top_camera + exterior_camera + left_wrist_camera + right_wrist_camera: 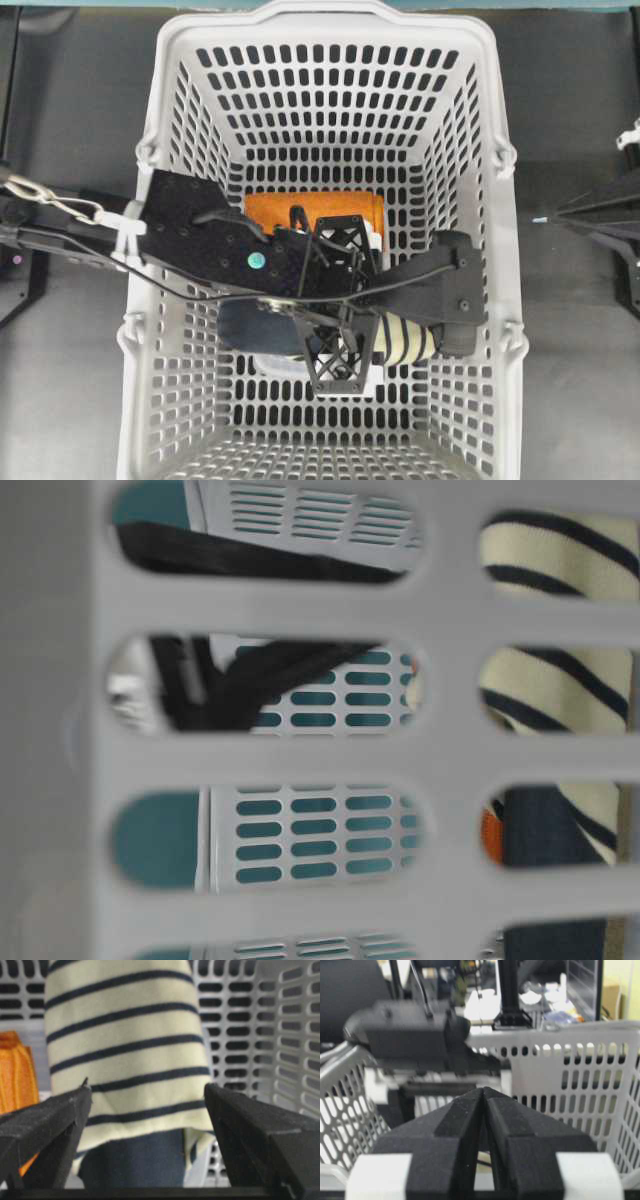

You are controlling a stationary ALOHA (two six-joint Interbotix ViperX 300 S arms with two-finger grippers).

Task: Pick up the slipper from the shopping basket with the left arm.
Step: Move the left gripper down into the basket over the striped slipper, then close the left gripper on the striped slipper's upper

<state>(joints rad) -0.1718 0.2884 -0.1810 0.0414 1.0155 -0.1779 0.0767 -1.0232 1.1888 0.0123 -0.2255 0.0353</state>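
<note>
The slipper [125,1035] has to come out of the shopping basket, so my left gripper will next grab the cream slipper by its striped upper at the slipper's opening [145,1110].
The slipper [125,1035], cream with thin navy stripes and a navy insole, lies on a clear plastic container in the shopping basket [330,25]. In the overhead view its striped part [412,342] and navy part show under the left arm [190,235], which reaches in over the left wall. My left gripper [147,1095] hangs open just above it, one finger on each side of the slipper's mouth, not clamped on it. From overhead the left gripper [345,305] covers most of the slipper. My right gripper [483,1091] is shut and empty outside the basket's right wall, and from overhead the right gripper [575,212] lies at the right edge.
A folded orange cloth [275,208] lies on the basket floor beside the slipper, and the same orange cloth [17,1075] shows left of my left finger. Slotted basket walls [280,1035] stand close on the right. The table-level view looks through the basket wall [300,755] at striped fabric [550,690].
</note>
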